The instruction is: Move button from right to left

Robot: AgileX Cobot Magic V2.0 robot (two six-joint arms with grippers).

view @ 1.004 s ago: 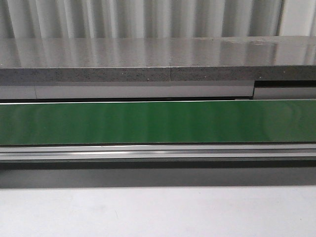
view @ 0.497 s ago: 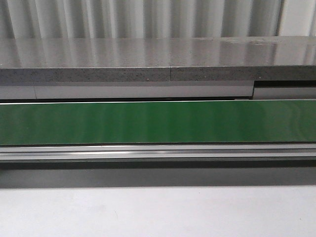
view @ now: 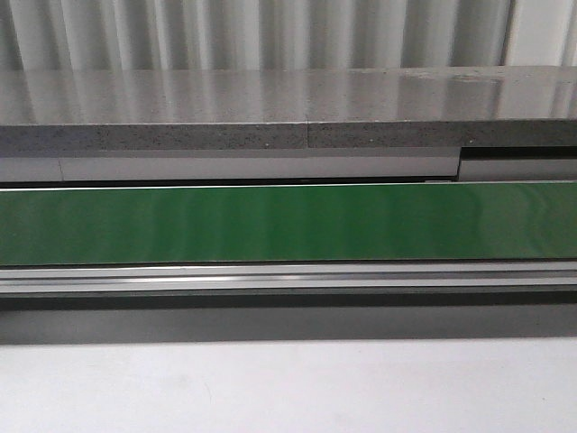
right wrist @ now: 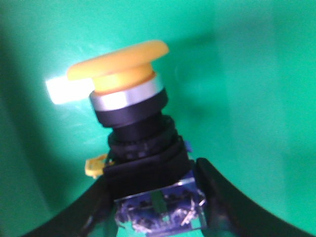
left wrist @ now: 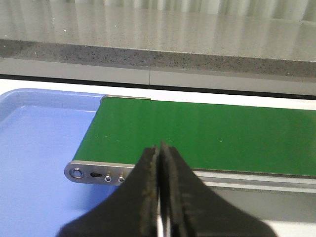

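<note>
The button is hanging above the bright green surface beside the dark green belt, so the robot's right gripper needs to keep hold of the button. It should first move about 15 cm across, over the dark green belt, and about 3 cm up before it's time to let go.
In the right wrist view the button [right wrist: 129, 113] fills the middle: yellow-orange mushroom cap, silver ring, black body, blue and clear contact block at its rear. My right gripper [right wrist: 155, 197] is shut on the button, its black fingers [right wrist: 224, 197] pressed on both sides of the contact block, over the bright green surface beside the dark green belt [right wrist: 256, 98]. In the left wrist view my left gripper [left wrist: 159, 150] is shut and empty, above the near edge of the green belt [left wrist: 212, 138]. Neither gripper nor the button shows in the front view.
A blue tray [left wrist: 34, 148] lies off the belt's end by the left gripper. The green conveyor belt [view: 288, 221] crosses the front view, with a metal rail [view: 288, 280] before it and a grey stone ledge [view: 288, 108] behind it. A white table [view: 288, 388] lies in front.
</note>
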